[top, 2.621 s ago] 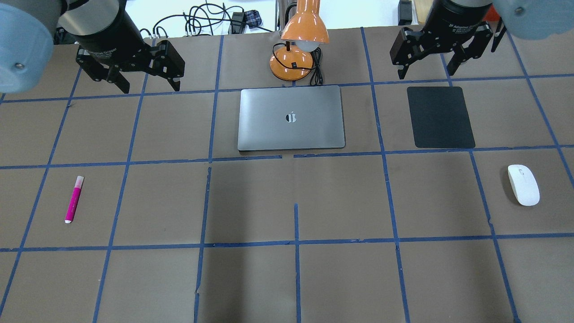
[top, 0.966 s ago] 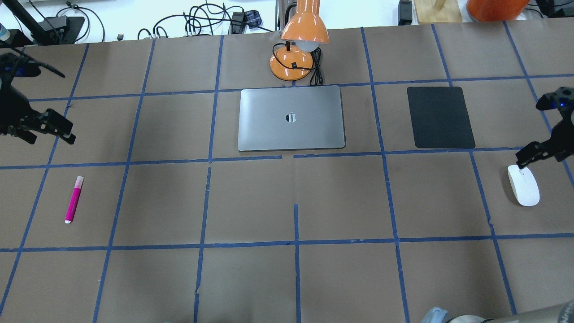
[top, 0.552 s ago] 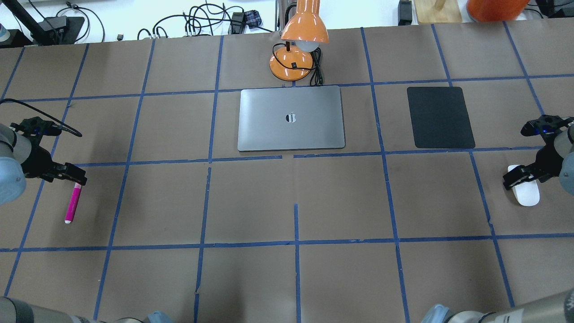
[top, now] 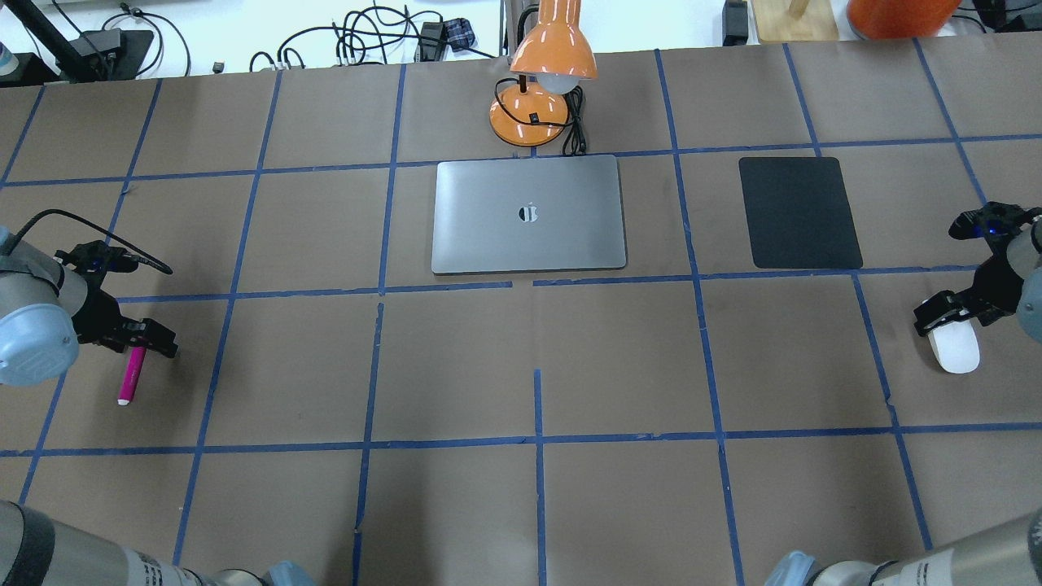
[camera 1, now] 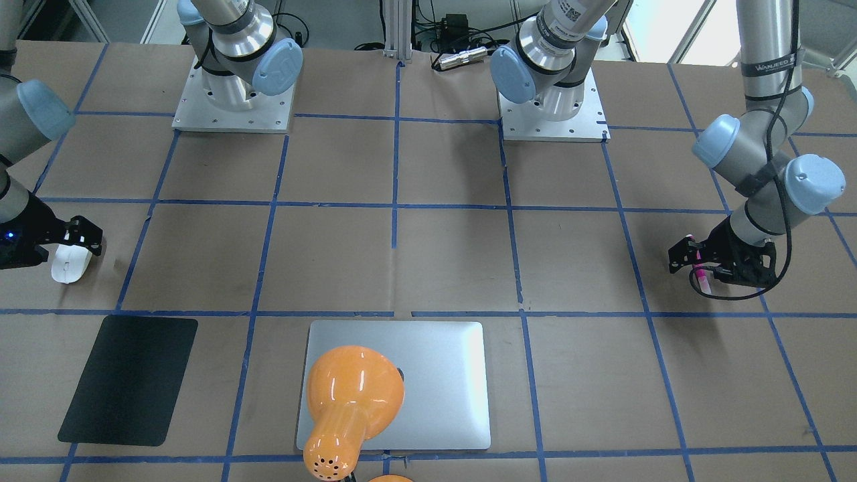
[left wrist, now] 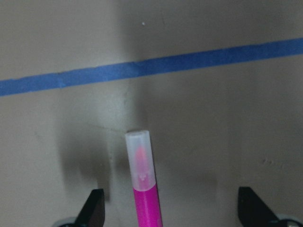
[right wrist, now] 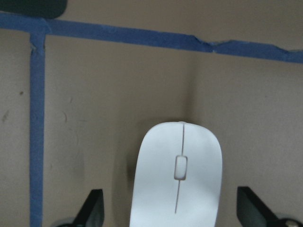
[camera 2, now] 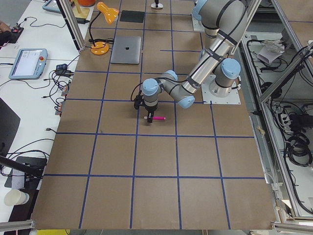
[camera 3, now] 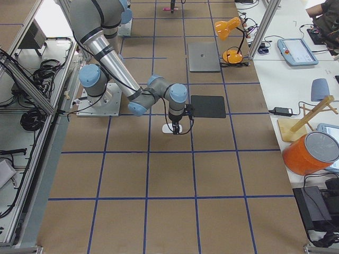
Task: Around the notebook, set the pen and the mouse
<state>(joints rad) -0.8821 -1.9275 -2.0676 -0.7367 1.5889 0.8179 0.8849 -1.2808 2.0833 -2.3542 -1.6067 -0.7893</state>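
Observation:
I should next grab the mouse with my right gripper by its back behind the scroll wheel (right wrist: 175, 213) to set it beside the notebook.
The magenta pen (top: 129, 378) lies flat at the table's left side, its pale cap (left wrist: 140, 158) pointing away from the robot. My left gripper (top: 140, 346) is open and low over the pen's cap end, one finger (left wrist: 93, 210) on either side of the barrel. The white mouse (top: 954, 352) rests at the right side. My right gripper (top: 948, 317) is open and straddles its far end, with the mouse (right wrist: 177, 184) between the fingers (right wrist: 92, 210). The silver notebook (top: 529, 244) lies closed at the centre back, far from both.
An orange desk lamp (top: 541, 89) stands just behind the notebook, its shade (camera 1: 351, 395) covering part of the lid in the front-facing view. A black mat (top: 799, 212) lies right of the notebook. Blue tape lines grid the brown table. Cables lie beyond the far edge.
Both arms swung from the table's back to its sides and came down, the left gripper onto the pen, the right onto the mouse. Pen and mouse have not moved.

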